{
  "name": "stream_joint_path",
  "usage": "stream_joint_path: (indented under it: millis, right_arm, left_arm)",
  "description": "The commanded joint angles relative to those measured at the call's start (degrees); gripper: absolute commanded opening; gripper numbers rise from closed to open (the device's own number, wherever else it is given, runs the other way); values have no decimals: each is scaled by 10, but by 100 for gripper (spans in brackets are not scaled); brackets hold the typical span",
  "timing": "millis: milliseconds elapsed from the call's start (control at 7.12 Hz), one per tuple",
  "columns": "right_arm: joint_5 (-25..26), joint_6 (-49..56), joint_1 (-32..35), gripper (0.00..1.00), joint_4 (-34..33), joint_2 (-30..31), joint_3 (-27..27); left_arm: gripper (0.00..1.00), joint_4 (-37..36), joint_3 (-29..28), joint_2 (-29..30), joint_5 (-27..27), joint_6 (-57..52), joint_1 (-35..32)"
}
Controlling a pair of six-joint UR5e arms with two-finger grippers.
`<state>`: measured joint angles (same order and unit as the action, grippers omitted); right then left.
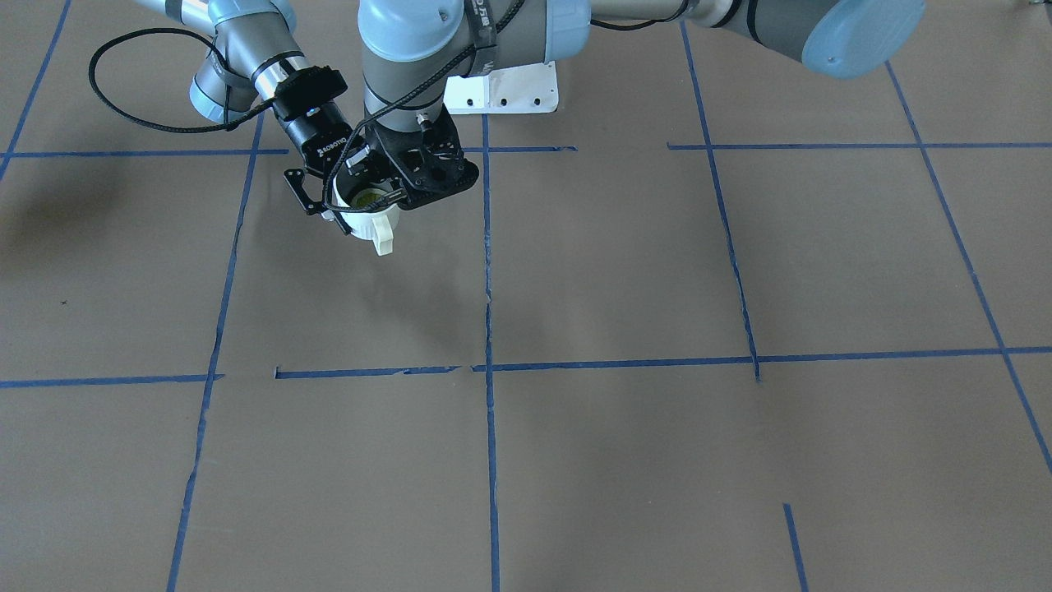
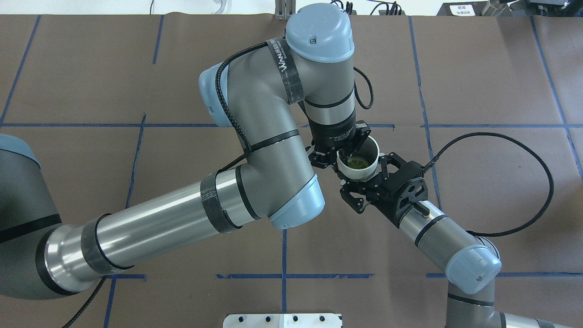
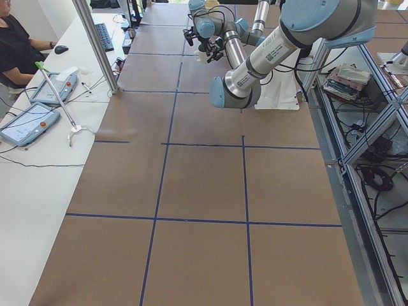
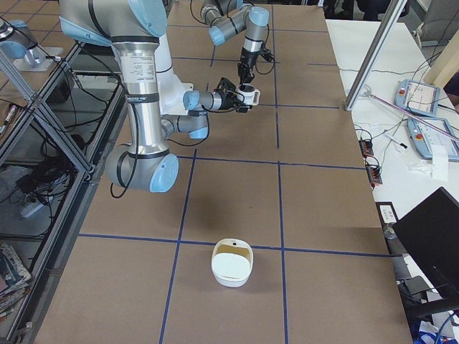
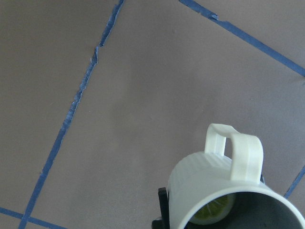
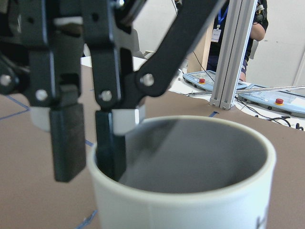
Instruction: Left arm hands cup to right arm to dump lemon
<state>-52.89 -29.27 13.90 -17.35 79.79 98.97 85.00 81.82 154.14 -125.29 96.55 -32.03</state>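
I should next grab the white cup by its round body with my right gripper. The lemon can then be dumped, as the white cup's opening stays free.
The white cup hangs above the table, mouth up, handle toward the operators' side. The yellow lemon lies inside it and also shows in the overhead view and the left wrist view. My left gripper comes from above and is shut on the cup's rim, one finger inside and one outside. My right gripper, marked ROBOTIQ, is open and level with the cup, with its fingers on either side of the cup. I cannot tell if its pads touch. The right wrist view hides the lemon.
A white open container stands on the table toward the robot's right end. Blue tape lines cross the brown table. A post, control pendants and a seated operator are on a side bench beyond the table.
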Motion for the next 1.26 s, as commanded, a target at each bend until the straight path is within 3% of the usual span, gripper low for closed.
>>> stream_joint_path:
  millis: [0,421,702,983,1123]
  right_arm:
    - [9,10,0,41,4,5,-5]
    - [58,2,5,38,18,72,-1]
    - [80,-64,19,31,131,167,-6]
    - [79,-144,48,24,210,223,-18]
    - [78,-230,59,19,286,247,-50]
  left_arm:
    - [100,17,38,-5,3,0,-15]
    - [100,18,50,-26,3,-3,-44]
    - [100,19,51,-39,4,-6,-50]
    - [100,19,54,-45,5,-6,-54]
    - [100,19,54,-45,12,-6,-55]
